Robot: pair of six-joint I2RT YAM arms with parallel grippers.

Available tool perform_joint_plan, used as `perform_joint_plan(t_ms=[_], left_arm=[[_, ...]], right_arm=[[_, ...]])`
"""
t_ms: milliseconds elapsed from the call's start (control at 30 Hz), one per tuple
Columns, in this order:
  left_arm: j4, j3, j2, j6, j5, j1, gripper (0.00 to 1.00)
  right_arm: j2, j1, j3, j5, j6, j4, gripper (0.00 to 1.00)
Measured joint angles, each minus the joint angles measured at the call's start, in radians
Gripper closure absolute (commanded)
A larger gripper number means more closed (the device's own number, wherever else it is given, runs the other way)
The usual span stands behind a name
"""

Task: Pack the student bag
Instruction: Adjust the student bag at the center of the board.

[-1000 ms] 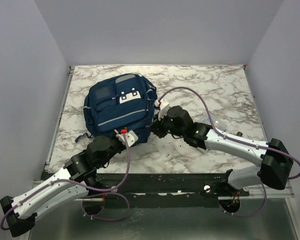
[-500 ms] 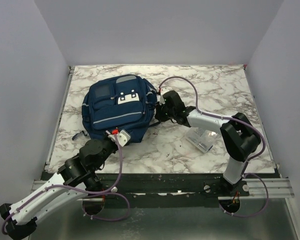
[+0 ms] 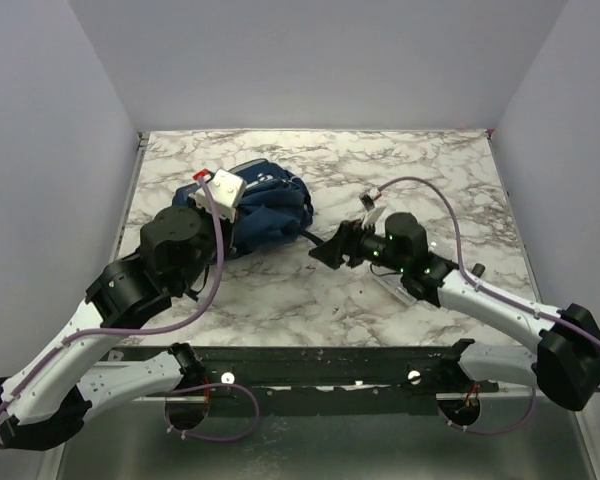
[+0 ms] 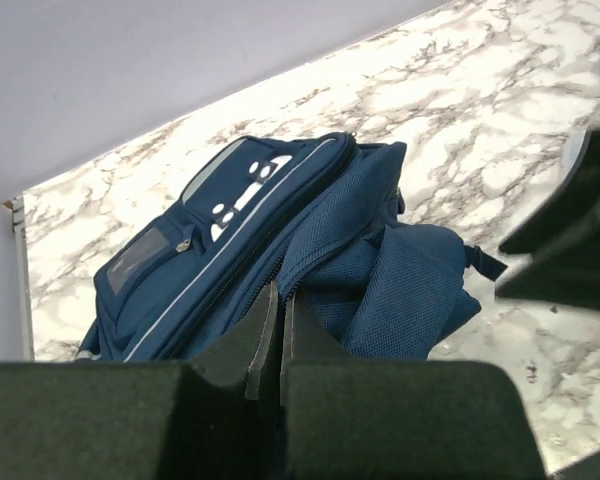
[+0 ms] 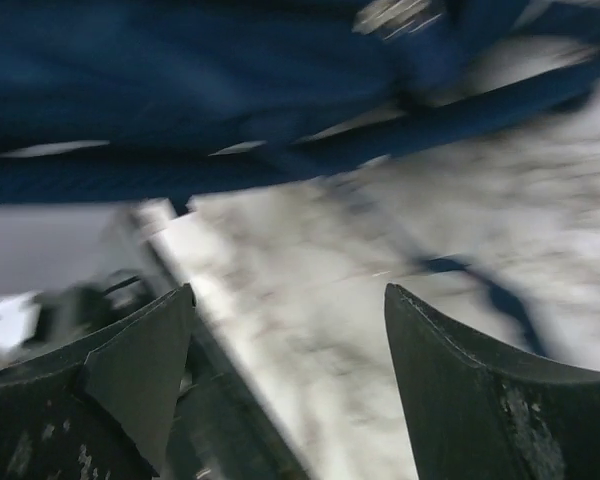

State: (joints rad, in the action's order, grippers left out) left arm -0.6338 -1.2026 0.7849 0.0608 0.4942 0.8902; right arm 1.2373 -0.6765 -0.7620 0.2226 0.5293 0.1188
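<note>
The robot's right hand will next grab the student bag (image 3: 275, 205) by its blue webbing loop (image 3: 311, 237), so the bag's opening stays free to take things in.
The student bag (image 3: 275, 205), navy with pale grey stripes, is bunched up and tipped on its side at the back left of the table. My left gripper (image 3: 238, 212) reaches over it. In the left wrist view its jaws (image 4: 275, 292) are pressed together on the fabric edge by the bag's (image 4: 230, 235) zip. My right gripper (image 3: 325, 250) hangs just right of the bag, apart from it. In the blurred right wrist view the right gripper (image 5: 288, 300) stands wide open over bare marble, with the bag (image 5: 180, 80) and a dark strap (image 5: 500, 110) above it.
A clear plastic pouch (image 3: 395, 288) lies on the marble table (image 3: 430, 180), partly under my right forearm. White walls close off the left, back and right sides. The table's dark front rail (image 3: 330, 360) runs between the arm bases.
My left arm has swung up and over the bag, which went from lying flat to bunched on its side. My right gripper opened, let go and drew back to the right.
</note>
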Motion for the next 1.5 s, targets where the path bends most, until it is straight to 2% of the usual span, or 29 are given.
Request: perform_joint_plan(t_ms=[100,167,200,367,467,500,633,700,733,767,933,1000,1133,1233,1267,1333,1400,1433,1467,1500], left_arm=[[-0.058,-0.129,0.095,-0.052,-0.011,0.0,1.0],[-0.086,-0.191,0.144,-0.073,-0.018,0.0,1.0],[-0.121,-0.271,0.204,-0.092,-0.019,0.0,1.0],[-0.168,-0.444,0.331,-0.126,-0.034,0.0,1.0],[-0.195,-0.523,0.375,-0.13,-0.037,0.0,1.0],[-0.207,-0.556,0.39,-0.13,-0.038,0.0,1.0],[-0.238,-0.7,0.451,-0.126,-0.048,-0.008,1.0],[-0.239,-0.772,0.474,-0.12,-0.038,-0.02,1.0],[-0.24,-0.801,0.481,-0.119,-0.032,-0.025,1.0],[-0.245,-0.823,0.486,-0.117,-0.029,-0.027,1.0],[-0.257,-0.946,0.52,-0.101,-0.025,-0.029,1.0],[-0.238,-0.965,0.524,-0.094,-0.026,-0.029,1.0],[-0.17,-0.908,0.5,-0.087,-0.026,-0.021,1.0],[-0.08,-0.705,0.417,-0.092,-0.026,-0.016,1.0],[-0.037,-0.587,0.375,-0.107,-0.027,-0.016,1.0],[0.014,-0.445,0.326,-0.133,-0.029,-0.024,0.94],[0.094,-0.345,0.287,-0.18,-0.042,-0.04,0.77],[0.122,-0.293,0.257,-0.214,-0.058,-0.051,0.6],[0.125,-0.266,0.235,-0.236,-0.068,-0.057,0.48],[0.126,-0.253,0.221,-0.253,-0.08,-0.061,0.41]], right_arm=[[-0.068,-0.087,0.136,0.073,0.151,0.201,0.19],[-0.067,-0.148,0.169,0.091,0.204,0.278,0.17],[-0.066,-0.174,0.171,0.097,0.219,0.306,0.17],[-0.039,-0.265,0.131,0.09,0.267,0.475,0.13],[0.017,-0.279,0.019,0.058,0.263,0.504,0.15],[0.05,-0.279,-0.047,0.047,0.257,0.5,0.18],[0.183,-0.279,-0.334,0.007,0.238,0.451,0.41],[0.23,-0.278,-0.45,-0.005,0.227,0.398,0.61],[0.249,-0.278,-0.502,-0.009,0.222,0.373,0.76],[0.264,-0.277,-0.546,-0.013,0.215,0.347,0.82],[0.318,-0.265,-0.748,0.038,0.206,0.22,1.0],[0.332,-0.254,-0.809,0.076,0.211,0.18,1.0],[0.312,-0.235,-0.795,0.121,0.216,0.172,1.0],[0.26,-0.204,-0.678,0.161,0.22,0.177,1.0],[0.239,-0.192,-0.616,0.174,0.22,0.182,1.0],[0.211,-0.161,-0.492,0.197,0.222,0.196,1.0],[0.206,-0.121,-0.422,0.229,0.221,0.21,1.0],[0.206,-0.103,-0.41,0.247,0.214,0.206,1.0],[0.202,-0.086,-0.409,0.258,0.2,0.193,1.0],[0.195,-0.071,-0.415,0.265,0.179,0.175,1.0]])
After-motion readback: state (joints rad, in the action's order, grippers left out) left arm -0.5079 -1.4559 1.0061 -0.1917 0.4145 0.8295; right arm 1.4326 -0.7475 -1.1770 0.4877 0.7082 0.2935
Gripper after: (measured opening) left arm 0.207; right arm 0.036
